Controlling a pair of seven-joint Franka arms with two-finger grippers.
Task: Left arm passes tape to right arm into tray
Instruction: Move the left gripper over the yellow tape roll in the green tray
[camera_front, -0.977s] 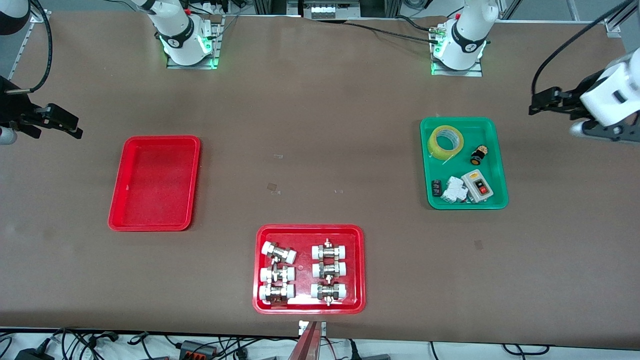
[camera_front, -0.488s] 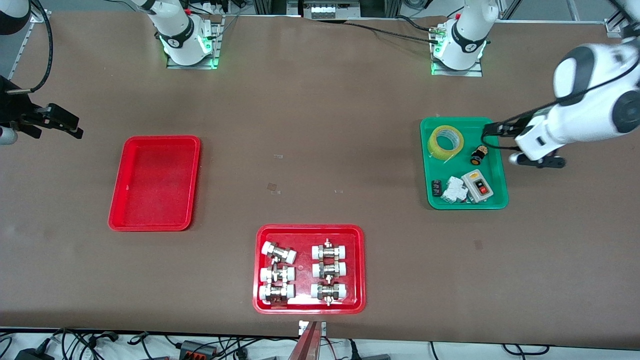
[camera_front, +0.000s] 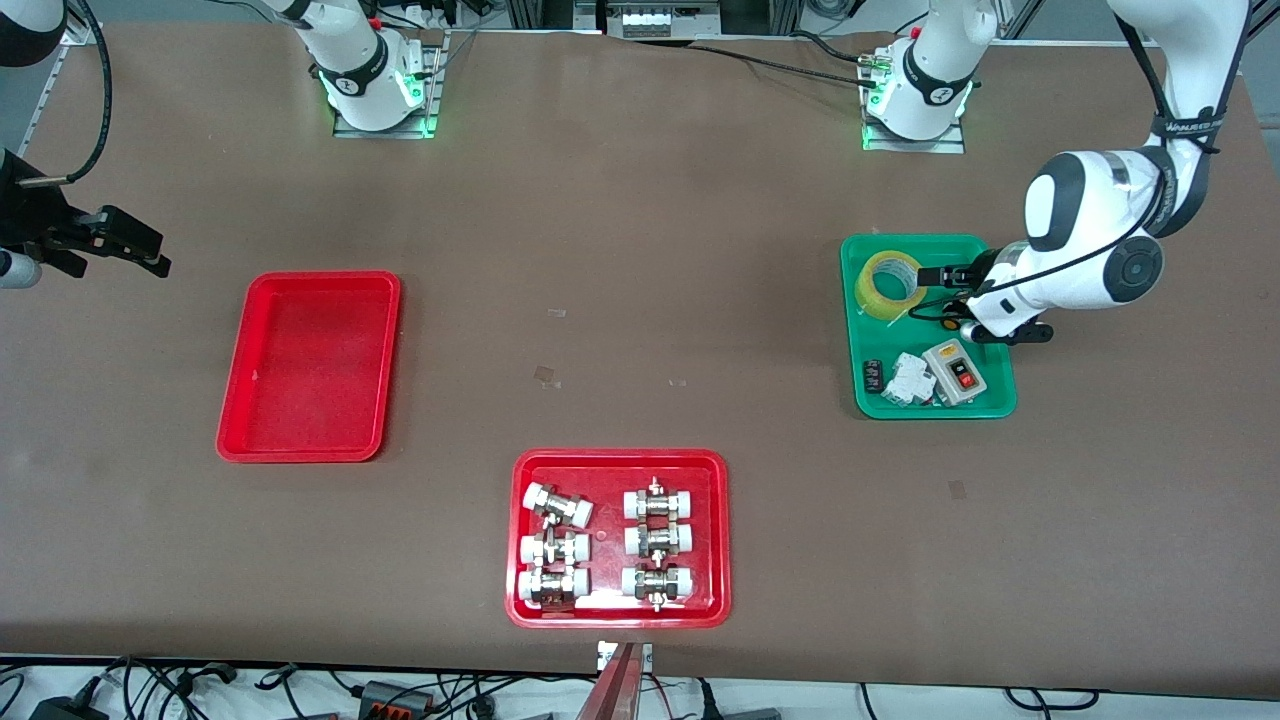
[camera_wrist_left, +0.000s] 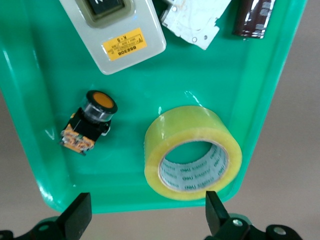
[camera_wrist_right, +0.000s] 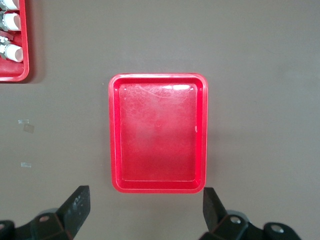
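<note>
I should next grab the yellow tape with my left gripper by the side of the tape's ring, so that part of the ring stays free for my right gripper.
The tape (camera_front: 890, 285), a translucent yellow roll, lies flat in the green tray (camera_front: 935, 412), at that tray's end nearer the robot bases. My left gripper (camera_front: 936, 294) hangs open over the green tray beside the roll, holding nothing. In the left wrist view the tape (camera_wrist_left: 192, 127) sits just ahead of the open left gripper (camera_wrist_left: 147, 206), whose fingertips stand over the tray's rim. The plain red tray (camera_front: 310, 365) lies bare toward the right arm's end. My right gripper (camera_front: 140, 250) waits open and high beside it. The right wrist view shows the tray (camera_wrist_right: 157, 135) ahead of the right gripper (camera_wrist_right: 145, 201).
The green tray (camera_wrist_left: 140, 85) also holds an orange-capped push button (camera_wrist_left: 92, 120), a grey switch box (camera_front: 955, 372), white parts (camera_front: 908, 380) and a small black part (camera_front: 872, 375). A red tray of pipe fittings (camera_front: 620, 456) lies near the front edge.
My left arm has swung in from the table's end and come down over the green tray beside the tape. The right arm has stayed where it was.
</note>
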